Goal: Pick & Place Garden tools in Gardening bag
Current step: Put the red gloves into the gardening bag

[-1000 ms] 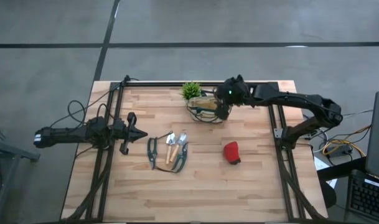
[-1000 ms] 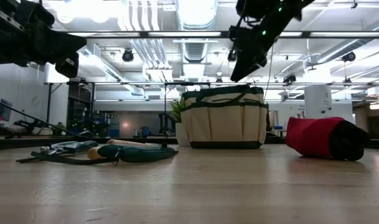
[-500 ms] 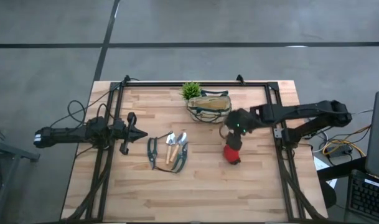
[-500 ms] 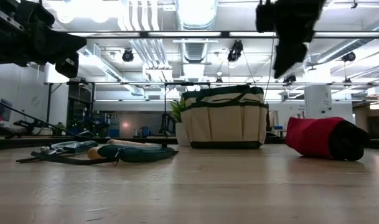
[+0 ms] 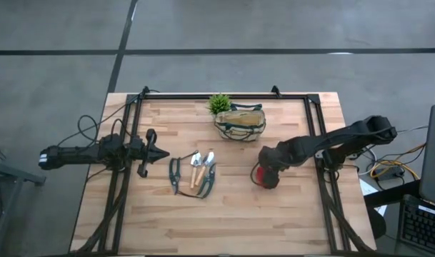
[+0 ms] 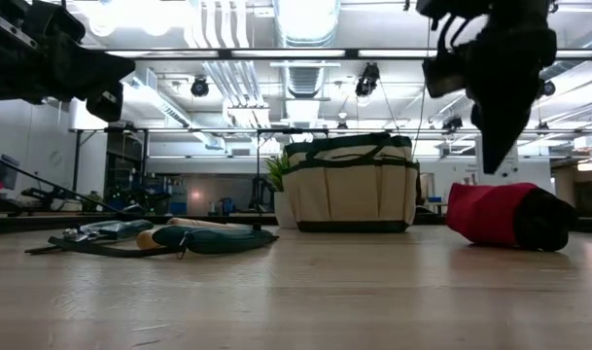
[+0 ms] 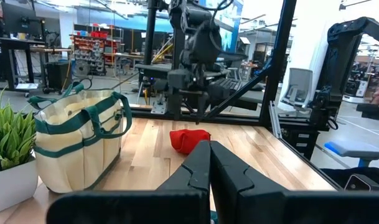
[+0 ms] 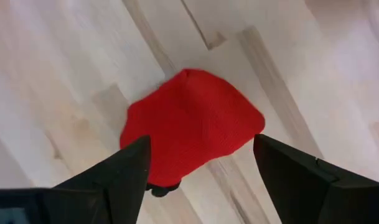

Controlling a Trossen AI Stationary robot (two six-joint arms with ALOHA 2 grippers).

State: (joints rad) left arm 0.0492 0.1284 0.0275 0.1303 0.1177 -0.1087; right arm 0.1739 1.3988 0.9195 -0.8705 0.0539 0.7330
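I need to grip the red soft lump next with my right gripper, holding it by its fabric body (image 8: 189, 121), so that I can pack it into the gardening bag.
The red soft lump (image 8: 192, 124) lies on the wooden table, to the right of the middle (image 5: 258, 175). My right gripper (image 8: 201, 138) hangs just above it (image 6: 494, 165), pointing down and open, one finger on either side of the lump and clear of it. The other garden tools (image 5: 194, 171), trowels with wooden handles and dark shears, lie in a heap left of centre. The beige and green gardening bag (image 5: 240, 121) stands upright near the far edge. My left gripper (image 5: 149, 152) waits shut and level at the table's left.
A small potted green plant (image 5: 218, 104) stands just left of the bag at the far edge. Black frame rails (image 5: 318, 143) run along the table's left, right and far sides. Bare wood lies between the tools and the red lump.
My right gripper has swung from above the bag toward the table's near edge, come down and tipped over until it points down above the red lump. The lump, the bag and the tools have stayed in place.
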